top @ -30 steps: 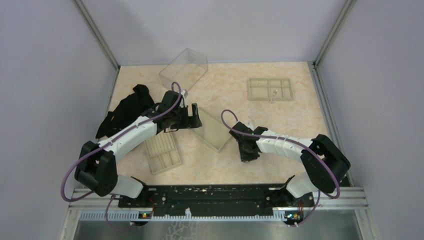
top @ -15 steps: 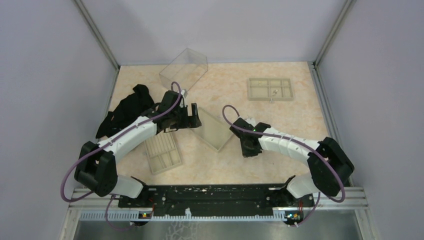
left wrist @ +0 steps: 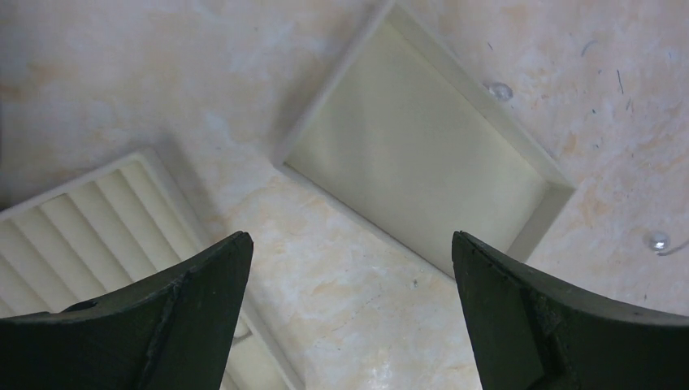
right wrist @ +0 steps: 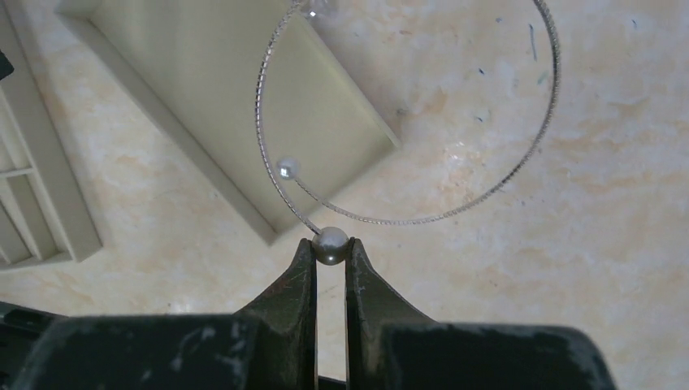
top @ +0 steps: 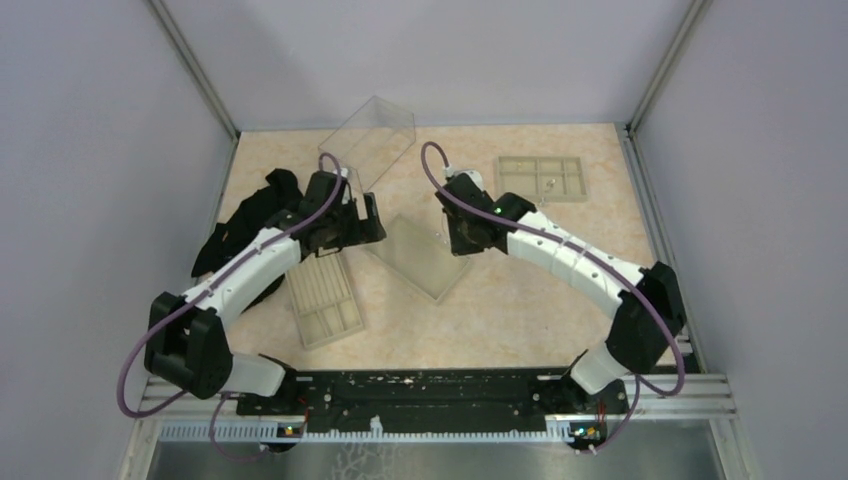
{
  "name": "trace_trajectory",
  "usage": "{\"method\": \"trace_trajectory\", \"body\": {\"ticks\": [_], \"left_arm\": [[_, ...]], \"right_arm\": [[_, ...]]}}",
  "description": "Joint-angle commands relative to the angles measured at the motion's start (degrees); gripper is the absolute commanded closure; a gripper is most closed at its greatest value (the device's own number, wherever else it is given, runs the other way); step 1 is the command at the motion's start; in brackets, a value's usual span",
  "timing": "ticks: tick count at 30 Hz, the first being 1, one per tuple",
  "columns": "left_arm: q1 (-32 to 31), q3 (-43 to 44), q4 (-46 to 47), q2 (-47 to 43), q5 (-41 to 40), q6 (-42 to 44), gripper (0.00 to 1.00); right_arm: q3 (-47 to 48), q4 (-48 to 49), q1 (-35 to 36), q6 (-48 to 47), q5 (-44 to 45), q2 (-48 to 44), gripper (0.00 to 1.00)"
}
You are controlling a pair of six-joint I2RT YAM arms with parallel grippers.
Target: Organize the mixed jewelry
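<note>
My right gripper needs to move the hoop about 8 cm to the left and lower it about 10 cm before it lets go. Much of the hoop hangs past the flat tray's edge, so the hoop would end up across that edge if I opened now.
My right gripper (right wrist: 331, 248) is shut on a pearl-like bead (right wrist: 331, 242) at the end of the thin silver wire hoop (right wrist: 390, 221). The hoop hangs out ahead of the fingertips, over the corner of a flat beige tray (right wrist: 244, 97) and the table. A second small bead (right wrist: 286, 169) sits on the wire. In the top view this gripper (top: 462, 232) is at the tray's far right corner. My left gripper (left wrist: 349, 236) is open and empty above bare table between the ridged tray (left wrist: 97, 219) and the flat tray (left wrist: 422, 162). One tiny clear piece (left wrist: 497, 90) (left wrist: 656, 240) lies beyond the flat tray.
A compartmented beige tray (top: 540, 178) lies at the back right with a small piece in it. A clear plastic box (top: 368, 140) stands tilted at the back. A black cloth (top: 250, 225) lies at the left. The ridged tray (top: 325, 298) is near the left arm.
My right arm has swung from the front middle of the table back and left to the flat tray's far corner. My left gripper has drawn back a little to the left.
</note>
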Motion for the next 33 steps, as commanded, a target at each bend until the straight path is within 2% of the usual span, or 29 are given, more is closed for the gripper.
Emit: {"method": "trace_trajectory", "body": {"ticks": [1,5,17,20,23,27,33], "left_arm": [[5.3,1.5,-2.5,-2.9,-1.1,1.0,0.02],[10.8,0.1,-2.9,-4.2,0.0,2.3,0.02],[11.6,-2.5,-4.1,-8.6,-1.4,0.6,0.02],[11.5,-3.3,-3.1,-9.3,-1.1,0.4,0.02],[11.5,-3.5,-1.9,-8.9,0.6,0.3,0.02],[11.1,-2.0,-1.6,-6.8,5.5,1.0,0.02],[9.1,0.2,-1.5,-3.7,5.6,2.0,0.02]], "right_arm": [[6.0,4.4,0.0,-3.1,-5.8,6.5,1.0],[9.0,6.9,1.0,-3.9,-9.4,12.6,1.0],[13.8,9.6,2.8,-5.8,-14.6,25.2,0.99],[16.6,8.2,2.7,-6.3,-14.6,25.9,0.69],[18.0,7.5,2.5,-6.5,-13.9,24.3,0.5],[16.0,6.6,0.6,-5.7,-11.0,19.3,0.48],[0.2,12.6,-7.2,-2.0,-13.0,9.0,0.52]]}}
